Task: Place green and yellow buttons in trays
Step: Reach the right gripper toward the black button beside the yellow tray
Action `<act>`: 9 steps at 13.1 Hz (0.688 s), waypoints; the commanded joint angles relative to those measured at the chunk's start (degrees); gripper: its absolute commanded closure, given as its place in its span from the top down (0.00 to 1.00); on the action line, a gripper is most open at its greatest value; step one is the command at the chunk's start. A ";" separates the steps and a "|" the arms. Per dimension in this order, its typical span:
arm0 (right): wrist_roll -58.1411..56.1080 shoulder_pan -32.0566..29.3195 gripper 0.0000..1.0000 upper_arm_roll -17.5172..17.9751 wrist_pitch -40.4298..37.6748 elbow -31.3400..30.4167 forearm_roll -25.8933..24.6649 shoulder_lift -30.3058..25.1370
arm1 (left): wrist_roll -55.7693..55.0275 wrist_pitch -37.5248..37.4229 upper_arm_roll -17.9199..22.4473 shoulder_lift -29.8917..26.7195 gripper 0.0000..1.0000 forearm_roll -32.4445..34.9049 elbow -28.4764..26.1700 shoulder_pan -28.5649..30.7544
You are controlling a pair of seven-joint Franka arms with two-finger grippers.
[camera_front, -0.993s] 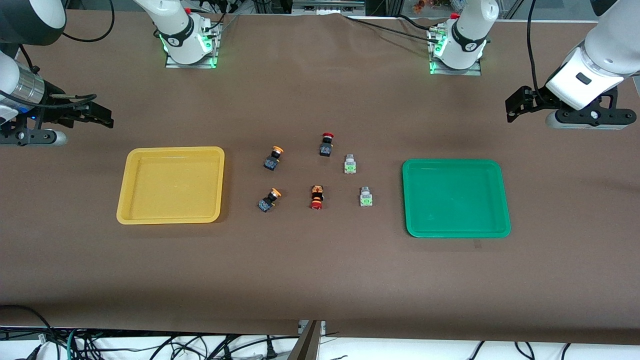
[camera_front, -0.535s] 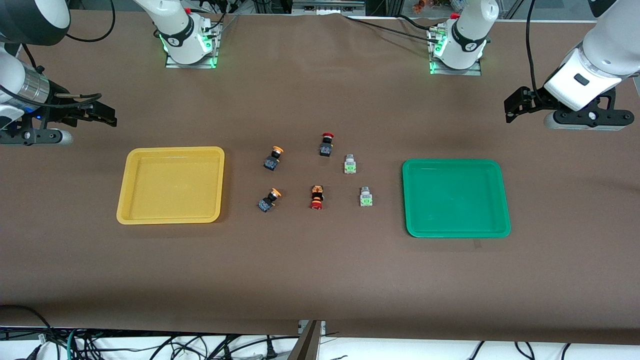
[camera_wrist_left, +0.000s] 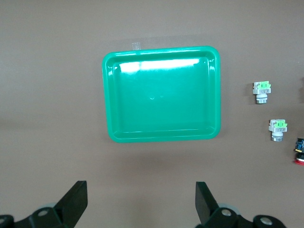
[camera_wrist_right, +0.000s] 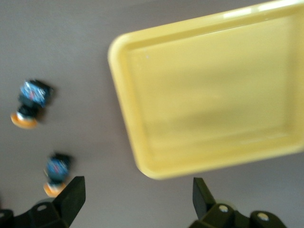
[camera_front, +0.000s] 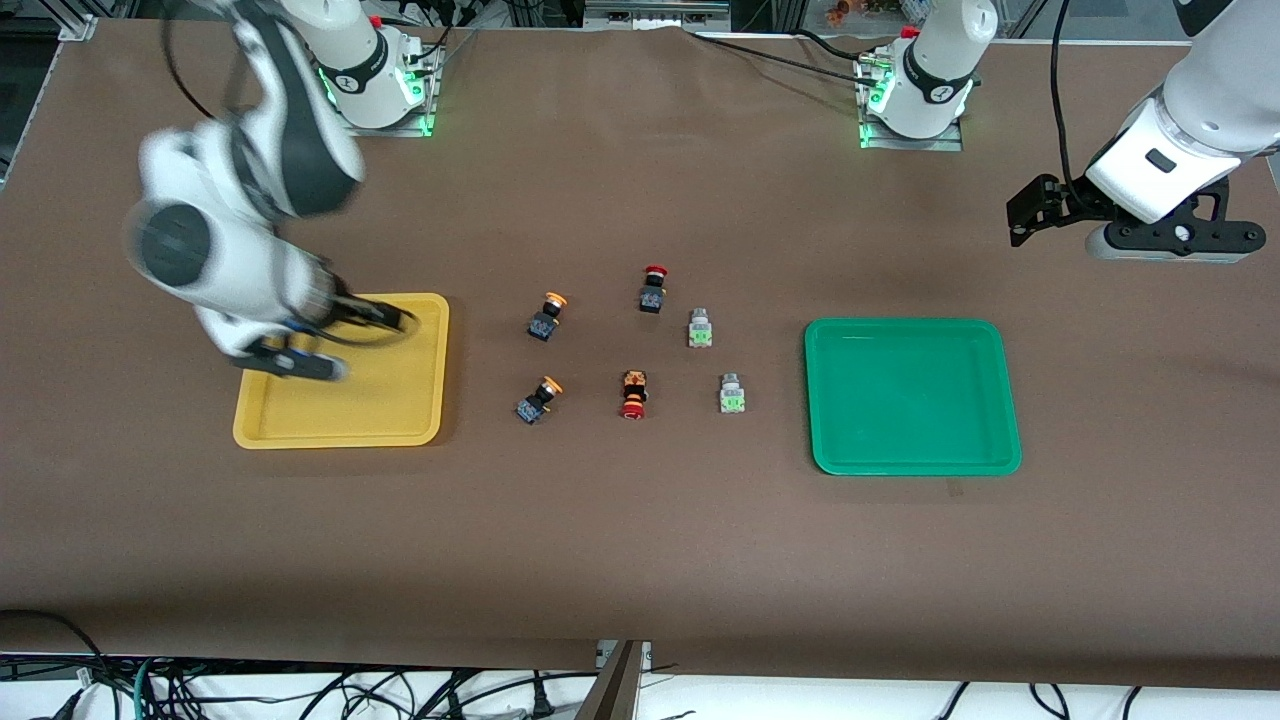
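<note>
My right gripper grabs its black switch body with the blue label (camera_front: pixel 531 408) next, to place the yellow button in the yellow tray (camera_front: pixel 345 425).
Two orange-capped buttons (camera_front: pixel 547 314) (camera_front: pixel 538 398) lie on the table beside the yellow tray (camera_front: pixel 345 425). Two green buttons (camera_front: pixel 700 328) (camera_front: pixel 732 395) lie beside the green tray (camera_front: pixel 910 400). My right gripper (camera_front: pixel 400 321) is open and empty over the yellow tray's button-side part. Its wrist view shows the yellow tray (camera_wrist_right: pixel 213 90) and both orange-capped buttons (camera_wrist_right: pixel 31 102) (camera_wrist_right: pixel 56 173). My left gripper (camera_front: pixel 1022 215) is open and empty, up over the table near the green tray's corner. Its wrist view shows the green tray (camera_wrist_left: pixel 161 95) and both green buttons (camera_wrist_left: pixel 262 90) (camera_wrist_left: pixel 278 128).
Two red-capped buttons (camera_front: pixel 652 288) (camera_front: pixel 632 394) lie between the orange-capped and green buttons. The brown table cover (camera_front: pixel 640 540) spreads wide in front of the trays. The arm bases (camera_front: pixel 375 85) (camera_front: pixel 915 95) stand at the table's back edge.
My right arm has swung fast from the table's end to over the yellow tray. My left gripper has barely moved. The buttons and trays lie as before.
</note>
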 commanded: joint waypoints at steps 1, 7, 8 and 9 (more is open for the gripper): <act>11.16 2.88 1.00 -0.38 4.02 5.99 2.38 7.42 | 1.22 -0.90 -0.14 0.59 1.00 -1.03 1.33 0.37; 30.36 9.57 1.00 -0.56 7.19 20.33 1.77 22.64 | 1.22 -0.90 -0.14 0.59 1.00 -1.03 1.33 0.37; 30.62 9.65 1.00 -0.47 9.02 20.25 2.03 23.35 | 1.22 -0.90 -0.14 0.59 1.00 -1.03 1.33 0.46; 31.84 10.44 1.00 -0.47 11.74 20.33 2.12 24.75 | 1.22 -0.90 -0.14 0.59 1.00 -1.03 1.24 0.46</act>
